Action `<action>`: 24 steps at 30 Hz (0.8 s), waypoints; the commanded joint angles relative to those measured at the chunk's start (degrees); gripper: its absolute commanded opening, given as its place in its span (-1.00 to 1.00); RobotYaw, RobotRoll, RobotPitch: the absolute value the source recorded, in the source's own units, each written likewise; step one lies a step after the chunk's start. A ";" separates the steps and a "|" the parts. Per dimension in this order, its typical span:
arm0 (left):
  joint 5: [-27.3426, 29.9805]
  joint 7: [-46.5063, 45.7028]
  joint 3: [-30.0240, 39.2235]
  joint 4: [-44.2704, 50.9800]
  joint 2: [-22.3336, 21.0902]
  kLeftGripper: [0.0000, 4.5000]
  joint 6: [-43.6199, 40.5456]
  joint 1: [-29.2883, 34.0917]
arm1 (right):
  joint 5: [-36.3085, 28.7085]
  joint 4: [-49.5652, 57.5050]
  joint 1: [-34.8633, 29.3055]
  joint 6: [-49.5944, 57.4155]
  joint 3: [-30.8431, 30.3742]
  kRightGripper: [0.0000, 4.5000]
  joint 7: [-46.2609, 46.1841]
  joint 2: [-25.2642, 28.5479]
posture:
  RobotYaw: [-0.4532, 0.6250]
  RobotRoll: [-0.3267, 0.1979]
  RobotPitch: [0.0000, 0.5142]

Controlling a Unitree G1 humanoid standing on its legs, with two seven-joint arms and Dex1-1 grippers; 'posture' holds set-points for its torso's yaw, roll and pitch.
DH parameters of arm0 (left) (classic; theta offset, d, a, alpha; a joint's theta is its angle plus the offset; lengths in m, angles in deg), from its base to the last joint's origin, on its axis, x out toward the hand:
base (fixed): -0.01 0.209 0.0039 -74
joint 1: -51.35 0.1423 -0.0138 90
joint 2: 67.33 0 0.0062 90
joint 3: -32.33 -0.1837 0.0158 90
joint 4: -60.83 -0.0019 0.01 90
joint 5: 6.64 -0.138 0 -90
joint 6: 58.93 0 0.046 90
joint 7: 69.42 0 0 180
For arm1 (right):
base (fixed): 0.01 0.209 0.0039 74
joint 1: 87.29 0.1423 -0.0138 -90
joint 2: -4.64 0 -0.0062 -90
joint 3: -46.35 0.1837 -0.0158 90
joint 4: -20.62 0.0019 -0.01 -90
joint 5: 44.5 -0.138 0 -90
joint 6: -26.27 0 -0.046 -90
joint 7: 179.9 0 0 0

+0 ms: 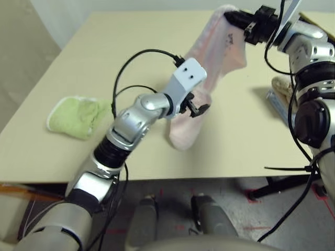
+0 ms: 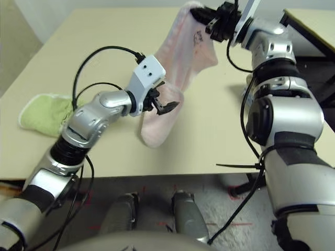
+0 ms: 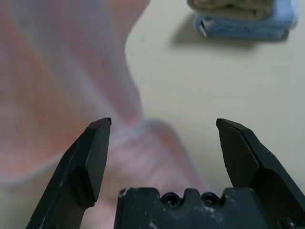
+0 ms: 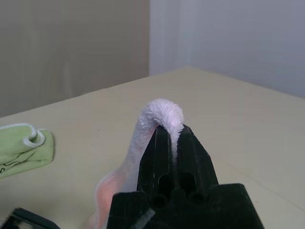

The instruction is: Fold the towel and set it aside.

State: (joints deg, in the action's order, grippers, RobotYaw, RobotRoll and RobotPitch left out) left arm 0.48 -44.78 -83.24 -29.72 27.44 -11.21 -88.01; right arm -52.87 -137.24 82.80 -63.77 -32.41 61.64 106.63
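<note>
My left gripper grabs the pale pink towel (image 1: 222,49) by its loose hemmed corner (image 1: 208,98) next, to stretch the towel out for folding.
The pale pink towel (image 1: 222,49) hangs stretched from its top corner, and its lower end rests crumpled on the table (image 1: 241,146). My right gripper (image 1: 231,19) is raised over the far side of the table, shut on that top corner. In the right wrist view a tuft of towel (image 4: 162,112) pokes out above the closed fingertips (image 4: 161,136). My left gripper (image 1: 202,110) is open just in front of the towel's lower part, with nothing between its fingers (image 3: 97,143). A small dark mark (image 1: 229,37) shows near the towel's top.
A folded lime-green towel (image 1: 78,116) lies near the table's left edge. A beige towel stacked on a light blue one (image 3: 243,19) sits at the right edge, partly behind my right arm. The table's front edge runs just below the pink towel's lower end.
</note>
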 commanded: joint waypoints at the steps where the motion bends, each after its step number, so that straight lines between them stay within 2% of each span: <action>1: -4.14 0.17 -1.95 -4.98 1.35 1.00 4.92 -1.04 | -0.45 0.93 0.04 0.54 -0.28 -0.98 0.32 -0.25 | 0.19 0.25 -0.90; 10: -12.15 4.05 -5.85 -13.49 0.54 1.00 9.71 -1.14 | -0.70 1.85 -0.75 1.29 -0.12 -0.98 0.16 -0.74 | 0.16 0.25 -0.89; 11: -13.08 4.67 -6.40 -14.10 0.01 0.92 10.01 -0.90 | -0.74 1.96 -0.84 1.38 -0.07 -1.00 0.13 -0.75 | 0.16 0.25 -0.89; 13: -14.45 6.09 -6.98 -14.31 -0.92 0.73 9.93 -0.38 | -0.79 2.10 -1.03 1.48 0.00 -1.00 0.03 -0.77 | 0.16 0.25 -0.89; 16: -15.66 7.94 -7.15 -12.69 -2.26 0.28 8.88 -0.11 | -0.79 2.17 -1.26 1.53 0.03 -1.00 -0.19 -0.83 | 0.16 0.25 -0.89; 23: -17.15 15.91 -7.19 1.44 -12.57 -0.93 0.20 3.53 | -0.62 1.96 -1.83 1.51 -0.01 -1.00 -0.88 -0.99 | 0.18 0.25 -0.88; 24: -17.20 16.74 -7.03 3.51 -14.14 -0.99 -0.89 4.30 | -0.58 1.92 -1.85 1.53 -0.05 -1.00 -0.96 -0.97 | 0.18 0.25 -0.88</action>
State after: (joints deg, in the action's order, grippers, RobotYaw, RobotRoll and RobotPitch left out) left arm -15.91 -29.94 -89.85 -29.18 14.33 -10.11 -84.96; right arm -52.89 -136.01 81.34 -62.60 -32.39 60.76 105.43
